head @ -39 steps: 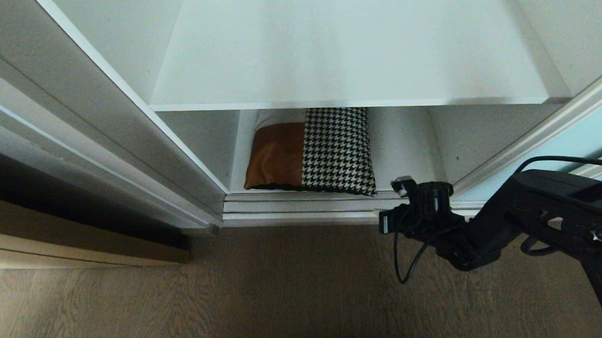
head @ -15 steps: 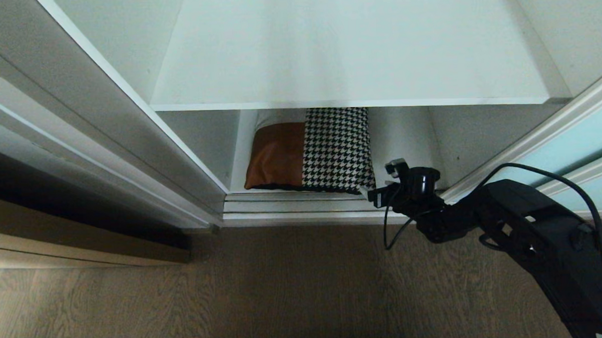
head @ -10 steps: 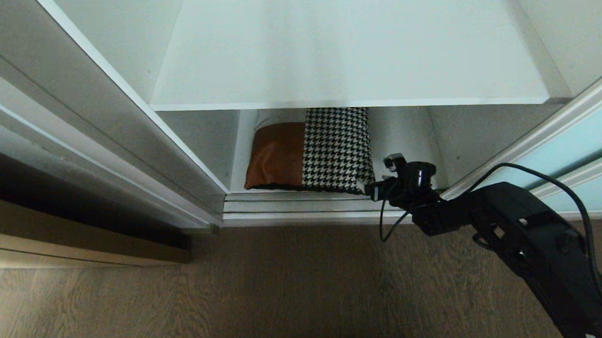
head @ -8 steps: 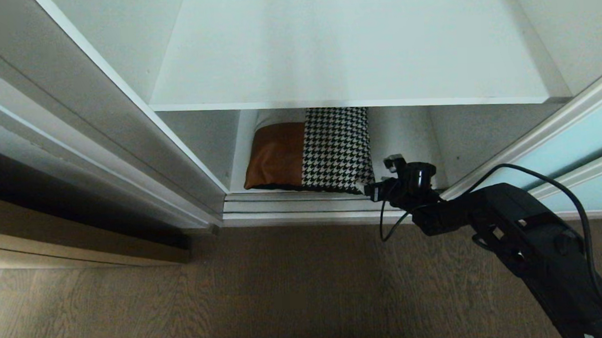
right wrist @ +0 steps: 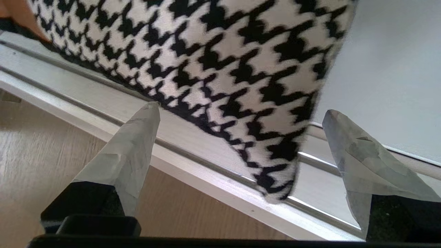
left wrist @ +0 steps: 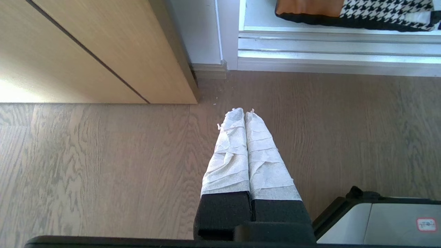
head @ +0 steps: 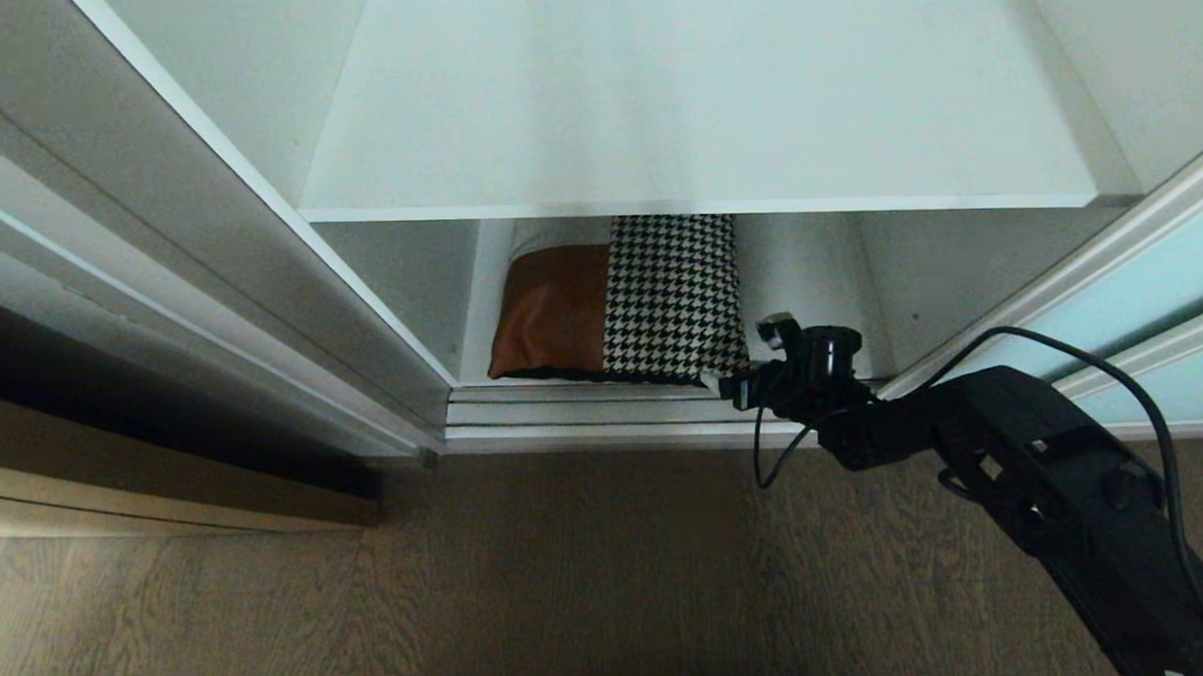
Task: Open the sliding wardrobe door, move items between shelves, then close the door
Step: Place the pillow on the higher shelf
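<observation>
The pillow needs to move from the bottom shelf to the upper shelf (head: pixel 693 105). My right gripper should next grab the pillow's houndstooth corner (head: pixel 730 363) for that.
The item, a pillow (head: pixel 625 302) of tan-brown and houndstooth fabric, lies on the bottom shelf (head: pixel 809 271) under a bare upper shelf (head: pixel 693 105). The sliding wardrobe door (head: pixel 1140 289), pale aqua glass, stands pushed aside at the right. My right gripper (head: pixel 744 353) is open at the pillow's near right corner. In the right wrist view that houndstooth corner (right wrist: pixel 241 69) overhangs the track between the spread fingers of the right gripper (right wrist: pixel 240 109), touching neither. My left gripper (left wrist: pixel 244 111) hangs shut over the floor, holding nothing.
A silver door track (head: pixel 604 413) runs along the wardrobe's front edge. Wooden floor (head: pixel 570 579) lies in front. A white frame post (head: pixel 258 240) bounds the opening on the left. A light wooden cabinet (left wrist: pixel 86 51) stands left of the wardrobe.
My right arm has reached left and forward from beside the door frame to the pillow's near right corner. The pillow and the door have not moved.
</observation>
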`<state>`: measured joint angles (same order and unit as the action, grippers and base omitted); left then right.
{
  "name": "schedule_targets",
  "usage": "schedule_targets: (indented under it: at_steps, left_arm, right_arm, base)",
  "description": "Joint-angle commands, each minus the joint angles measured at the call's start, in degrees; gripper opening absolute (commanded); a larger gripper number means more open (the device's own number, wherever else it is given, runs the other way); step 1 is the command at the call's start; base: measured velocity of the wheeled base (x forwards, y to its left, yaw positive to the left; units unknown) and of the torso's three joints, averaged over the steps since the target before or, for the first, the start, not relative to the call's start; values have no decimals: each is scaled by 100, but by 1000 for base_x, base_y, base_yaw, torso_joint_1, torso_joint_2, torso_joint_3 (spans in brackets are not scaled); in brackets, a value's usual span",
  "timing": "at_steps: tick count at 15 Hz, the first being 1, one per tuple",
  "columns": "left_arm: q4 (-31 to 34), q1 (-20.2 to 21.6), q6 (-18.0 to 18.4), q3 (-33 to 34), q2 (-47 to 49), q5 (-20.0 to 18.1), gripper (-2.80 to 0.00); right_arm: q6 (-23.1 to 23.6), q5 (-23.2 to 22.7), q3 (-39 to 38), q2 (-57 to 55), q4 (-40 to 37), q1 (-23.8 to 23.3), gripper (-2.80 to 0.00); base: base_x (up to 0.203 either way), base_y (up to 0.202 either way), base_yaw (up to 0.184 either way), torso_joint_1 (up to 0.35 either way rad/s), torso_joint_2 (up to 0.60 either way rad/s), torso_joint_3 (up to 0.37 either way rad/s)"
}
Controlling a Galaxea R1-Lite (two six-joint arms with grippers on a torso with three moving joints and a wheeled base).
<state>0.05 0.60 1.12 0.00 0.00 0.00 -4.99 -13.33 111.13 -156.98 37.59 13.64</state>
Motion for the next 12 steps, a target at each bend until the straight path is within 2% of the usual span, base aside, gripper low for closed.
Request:
schedule_targets:
  at_steps: [1, 4, 12]
  left_arm:
    - [4, 2, 2, 0, 9, 0, -280]
    - [4, 2, 2, 0, 9, 0, -280]
    - [4, 2, 2, 0, 9, 0, -280]
  right_arm:
    - [-67, -50, -12, 78, 52, 33, 0]
    - [-372, -311, -4, 219, 39, 135, 0]
    - [-404, -400, -11, 168, -6, 194, 0]
  base:
    - [0, 0, 0, 0, 0, 0]
    - [0, 0, 0, 0, 0, 0]
    - [0, 0, 0, 0, 0, 0]
